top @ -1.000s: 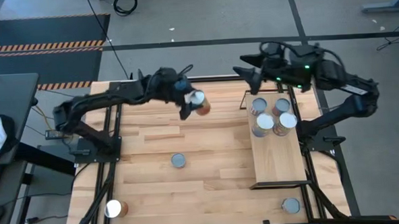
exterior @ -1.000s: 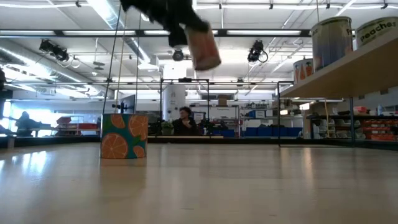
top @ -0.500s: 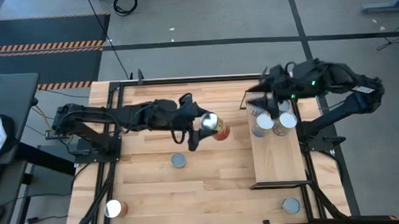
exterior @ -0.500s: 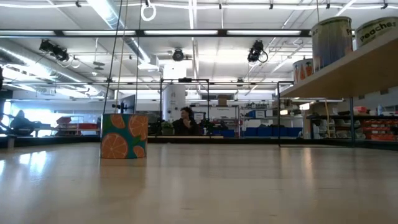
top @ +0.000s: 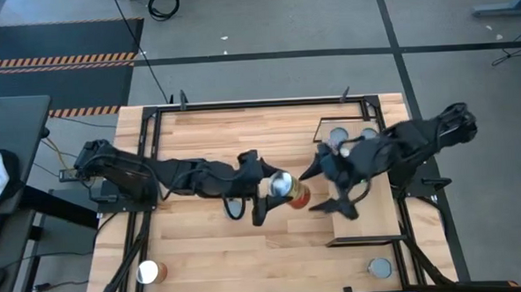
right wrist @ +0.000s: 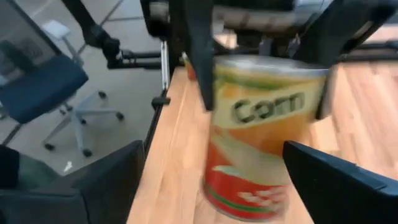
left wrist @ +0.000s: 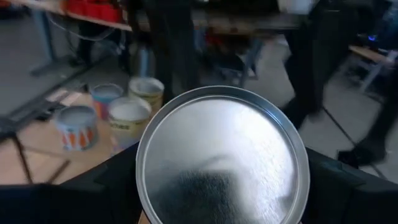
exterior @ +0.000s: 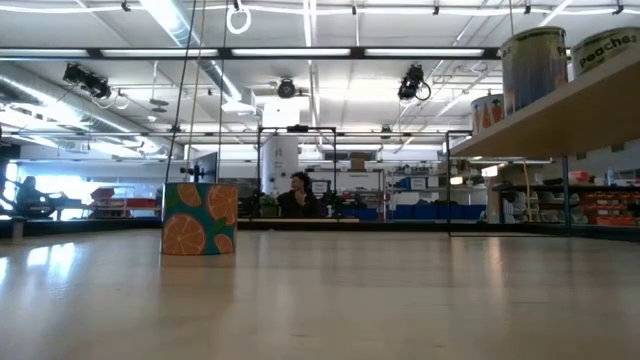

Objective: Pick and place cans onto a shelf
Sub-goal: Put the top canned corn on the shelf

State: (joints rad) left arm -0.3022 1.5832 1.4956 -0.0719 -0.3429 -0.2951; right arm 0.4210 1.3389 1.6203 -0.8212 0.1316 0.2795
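My right gripper should first move toward the corn can and then close on it, because my fingers are short of the can's sides and would miss it if they closed now.
My left gripper is shut on a corn can with a silvery top and orange-yellow sides, above the table's middle. The can's top fills the left wrist view. My right gripper is open and faces the can from the shelf side. Its fingers stand apart on either side without touching. The shelf stands at the table's right. Two cans show at its far end, and my right arm mostly hides the other two there. They also show in the left wrist view. My left gripper pinches the can between its two fingers, one on each side of the wall just below the top rim. The fingers come from the left, pointing right along the can. The can is tipped well over, lifted clear of the table.
Loose cans stand on the table: one under my left arm, one at the near left corner, one near the shelf's near end. The low view shows an orange-patterned can and the raised shelf with cans.
My left gripper has carried the can from the table's far middle toward the near edge and right, closer to the shelf, and out of the low view. My right gripper has swung from the shelf's far end toward the near edge and left, up to the can.
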